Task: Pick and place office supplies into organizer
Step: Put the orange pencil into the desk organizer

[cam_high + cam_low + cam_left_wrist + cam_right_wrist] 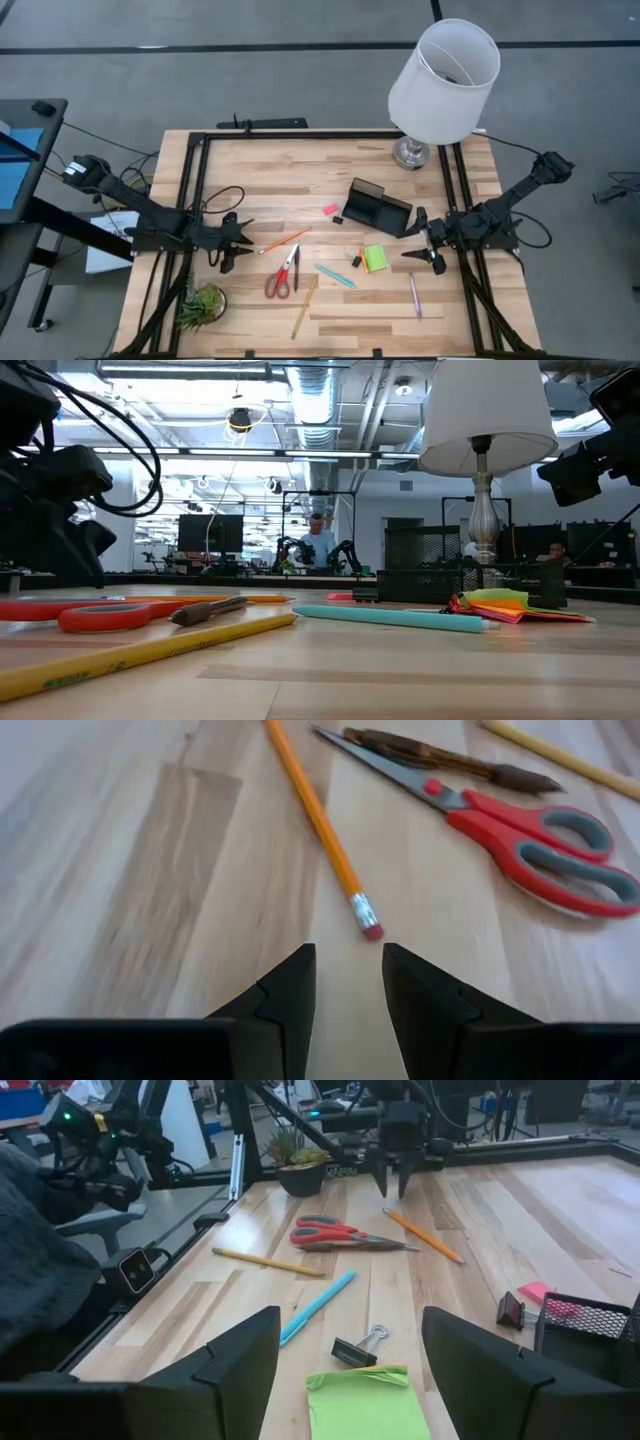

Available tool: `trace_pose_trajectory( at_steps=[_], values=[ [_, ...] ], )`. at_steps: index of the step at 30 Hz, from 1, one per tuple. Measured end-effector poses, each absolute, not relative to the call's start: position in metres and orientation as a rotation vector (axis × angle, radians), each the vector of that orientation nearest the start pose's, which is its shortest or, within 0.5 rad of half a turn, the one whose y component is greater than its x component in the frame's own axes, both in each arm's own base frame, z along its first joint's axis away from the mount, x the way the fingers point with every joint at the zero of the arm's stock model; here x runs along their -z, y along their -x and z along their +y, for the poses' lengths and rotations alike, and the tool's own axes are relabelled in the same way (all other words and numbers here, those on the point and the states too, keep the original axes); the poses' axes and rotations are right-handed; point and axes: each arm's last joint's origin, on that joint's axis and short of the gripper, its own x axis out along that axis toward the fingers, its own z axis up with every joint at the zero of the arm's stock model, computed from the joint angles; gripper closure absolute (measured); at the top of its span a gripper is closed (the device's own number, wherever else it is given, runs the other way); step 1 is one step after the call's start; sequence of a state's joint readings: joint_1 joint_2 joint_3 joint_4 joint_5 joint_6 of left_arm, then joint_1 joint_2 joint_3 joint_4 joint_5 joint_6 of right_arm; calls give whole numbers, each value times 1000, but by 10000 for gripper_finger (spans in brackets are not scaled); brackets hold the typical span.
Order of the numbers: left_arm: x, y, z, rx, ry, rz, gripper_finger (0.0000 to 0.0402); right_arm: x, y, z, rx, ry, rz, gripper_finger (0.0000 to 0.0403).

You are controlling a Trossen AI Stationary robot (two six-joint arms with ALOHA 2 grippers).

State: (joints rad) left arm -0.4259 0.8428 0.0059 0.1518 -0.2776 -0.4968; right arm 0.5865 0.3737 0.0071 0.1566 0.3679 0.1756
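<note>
My left gripper grabs the orange pencil by its eraser end next, to place it into the black organizer.
My left gripper is open and low over the table. Its fingertips stand just short of the eraser end of the orange pencil, touching nothing. The red-handled scissors lie flat just beyond. My right gripper is open wide, to the right of the black organizer and the lime green sticky-note pad, which lies flat right before its fingers. The teal pen, the wooden pencil, the purple pen and the pink eraser lie flat on the table.
A white-shaded lamp stands at the far right corner, behind the organizer. A small green plant sits at the near left. A black binder clip lies beside the sticky pad, and a dark pen lies against the scissors.
</note>
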Motion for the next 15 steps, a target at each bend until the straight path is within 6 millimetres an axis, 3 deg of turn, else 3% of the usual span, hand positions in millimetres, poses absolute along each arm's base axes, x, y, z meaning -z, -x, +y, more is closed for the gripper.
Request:
trace_pose_trajectory(
  at_steps=[15],
  values=[
    [-103,-141,-64,-47,285,733,293,-148,-103,56,-201,-78,205,163]
  ],
)
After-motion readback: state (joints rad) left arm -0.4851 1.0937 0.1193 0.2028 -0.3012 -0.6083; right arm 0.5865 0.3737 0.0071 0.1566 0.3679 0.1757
